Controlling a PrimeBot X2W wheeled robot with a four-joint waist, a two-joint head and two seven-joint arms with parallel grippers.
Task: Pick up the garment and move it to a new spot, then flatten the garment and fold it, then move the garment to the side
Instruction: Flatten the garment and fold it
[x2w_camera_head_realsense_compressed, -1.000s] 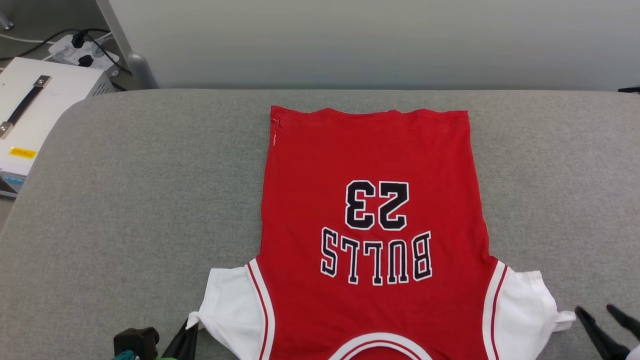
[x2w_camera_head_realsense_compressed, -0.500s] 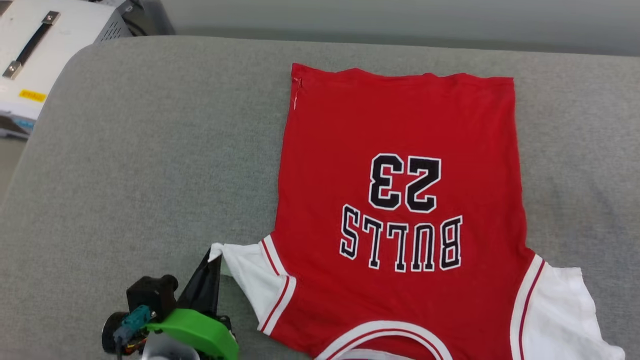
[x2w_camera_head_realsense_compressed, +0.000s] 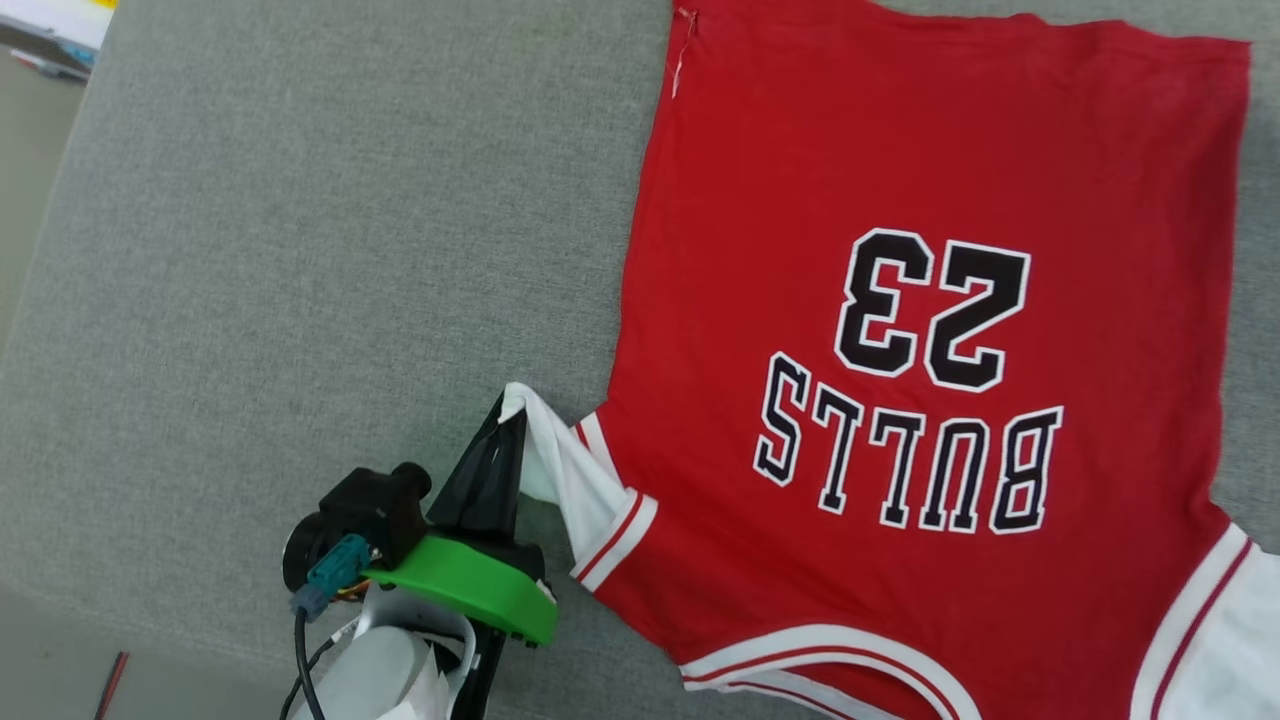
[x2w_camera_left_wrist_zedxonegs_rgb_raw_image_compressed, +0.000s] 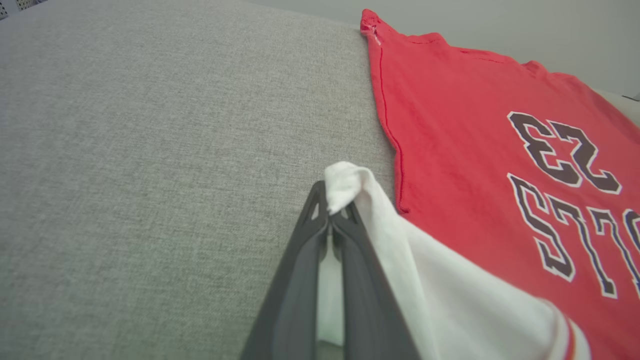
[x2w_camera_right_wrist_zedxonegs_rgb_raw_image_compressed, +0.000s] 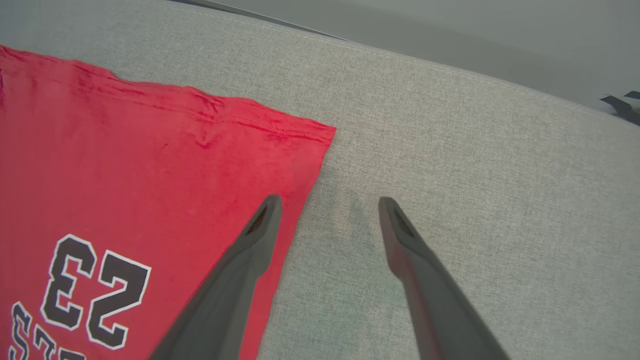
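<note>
Next, my right gripper grabs the garment by the hem corner bearing white thread (x2w_camera_head_realsense_compressed: 687, 19), to move the garment along with its pinched white sleeve (x2w_camera_head_realsense_compressed: 570, 474).
The garment (x2w_camera_head_realsense_compressed: 900, 180), a red jersey with black "BULLS 23" print facing up, lies spread flat on the grey cushion, hem toward the far side. My left gripper (x2w_camera_head_realsense_compressed: 512, 412) is shut on the tip of its white left sleeve (x2w_camera_head_realsense_compressed: 560, 470), which is lifted and pulled in toward the red body. In the left wrist view the left gripper (x2w_camera_left_wrist_zedxonegs_rgb_raw_image_compressed: 330, 210) pinches that white sleeve (x2w_camera_left_wrist_zedxonegs_rgb_raw_image_compressed: 425, 280), with the garment (x2w_camera_left_wrist_zedxonegs_rgb_raw_image_compressed: 465, 150) to the right. My right gripper (x2w_camera_right_wrist_zedxonegs_rgb_raw_image_compressed: 327, 202) hangs open above the garment's (x2w_camera_right_wrist_zedxonegs_rgb_raw_image_compressed: 125, 170) right side edge, nothing between its fingers.
The grey cushion (x2w_camera_head_realsense_compressed: 300, 250) stretches wide to the left of the garment. Its near edge and the floor show at the lower left, and a white box corner (x2w_camera_head_realsense_compressed: 55, 15) sits at the top left. A pale wall (x2w_camera_right_wrist_zedxonegs_rgb_raw_image_compressed: 450, 30) runs behind the cushion.
The head camera has tipped down and swung left. My left gripper has lifted the white sleeve tip and carried it inward. The right gripper has moved up along the garment's edge.
</note>
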